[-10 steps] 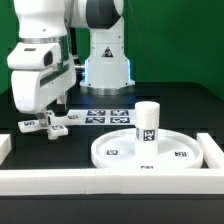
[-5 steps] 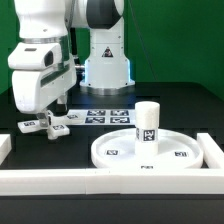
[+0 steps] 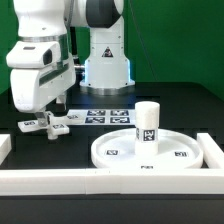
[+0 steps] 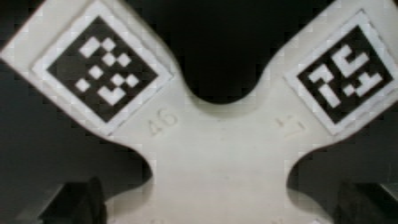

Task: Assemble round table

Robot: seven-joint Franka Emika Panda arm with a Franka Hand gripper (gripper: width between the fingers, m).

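Note:
The gripper grabs the white cross-shaped piece (image 4: 214, 140) by its narrow middle (image 4: 221, 188) next, to fit the piece onto the cylindrical post.
The white cross-shaped piece (image 3: 50, 124) lies on the black table at the exterior view's left. My gripper (image 3: 51, 116) is lowered over it. In the wrist view the piece (image 4: 214, 140) fills the frame with two tagged arms spreading out, and my gripper (image 4: 210, 205) straddles its waist with a dark finger on each side. The jaws look open and apart from the piece. The large rimmed round disc (image 3: 115, 152) lies at the front right. The short cylindrical post (image 3: 147, 122) stands upright on it.
The marker board (image 3: 105, 116) lies flat behind the disc. The white rectangular border wall (image 3: 100, 181) runs along the front and up the right side (image 3: 212, 150). The robot's base (image 3: 105, 68) stands at the back centre.

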